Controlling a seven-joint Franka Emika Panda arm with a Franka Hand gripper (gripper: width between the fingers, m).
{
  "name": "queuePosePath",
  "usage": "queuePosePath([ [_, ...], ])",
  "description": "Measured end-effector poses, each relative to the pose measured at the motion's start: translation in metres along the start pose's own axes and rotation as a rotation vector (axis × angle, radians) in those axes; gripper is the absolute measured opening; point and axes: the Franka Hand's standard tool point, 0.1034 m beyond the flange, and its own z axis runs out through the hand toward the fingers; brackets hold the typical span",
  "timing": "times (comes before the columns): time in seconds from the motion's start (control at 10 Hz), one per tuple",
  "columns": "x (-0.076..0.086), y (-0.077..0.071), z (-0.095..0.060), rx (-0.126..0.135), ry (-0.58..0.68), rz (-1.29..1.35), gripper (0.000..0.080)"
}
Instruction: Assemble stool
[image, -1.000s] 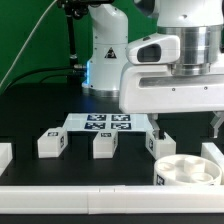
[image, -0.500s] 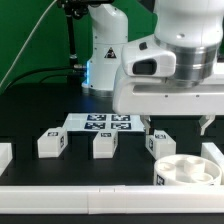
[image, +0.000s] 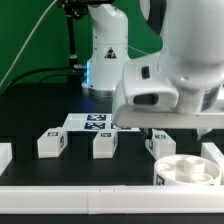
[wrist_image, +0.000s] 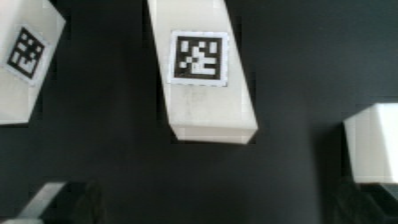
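Observation:
My gripper's fingers are short of the tagged leg's end (wrist_image: 214, 125) and would miss it if closed now, so I should lower my gripper about 3 cm and move about 3 cm toward the leg's end first, then close on it.
The round white stool seat (image: 186, 168) lies near the front at the exterior view's right, sockets up. Three short white legs with tags lie in a row behind it: one on the left (image: 52, 142), one in the middle (image: 104, 144), one on the right (image: 160, 143), partly hidden by the arm. My gripper's white hand (image: 165, 95) hangs low over the right leg and seat, blurred, and its fingertips show below it. In the wrist view my gripper (wrist_image: 214, 212) is open and empty above one tagged leg (wrist_image: 205, 75), with another leg (wrist_image: 25, 60) beside it.
The marker board (image: 95, 122) lies flat behind the legs. Plain white border blocks stand at the exterior view's left (image: 4, 156) and right (image: 213, 153), and a white rail (image: 80, 196) runs along the front. A white part edge (wrist_image: 370, 150) shows in the wrist view.
The hand has swung toward the exterior view's left and nearer the camera, now blurred and covering more of the scene. Its fingers, seen spread apart earlier, now show only at their tips. The parts have not moved.

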Motion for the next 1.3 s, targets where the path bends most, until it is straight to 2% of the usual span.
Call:
queuePosePath([
  [0.1, -0.004, -0.002, 0.007, 0.009, -0.131, 0.003, 0.0649],
  [0.3, 0.0, -0.004, 0.01, 0.003, -0.203, -0.001, 0.0649],
  [0.6, 0.001, -0.005, 0.012, 0.001, -0.203, -0.002, 0.0649],
  [0.8, -0.008, -0.003, 0.024, -0.011, -0.276, -0.006, 0.0649],
  [1.1, -0.008, 0.0, 0.038, -0.011, -0.302, -0.006, 0.0649],
  [1.3, -0.008, -0.001, 0.04, -0.012, -0.307, -0.006, 0.0649],
])
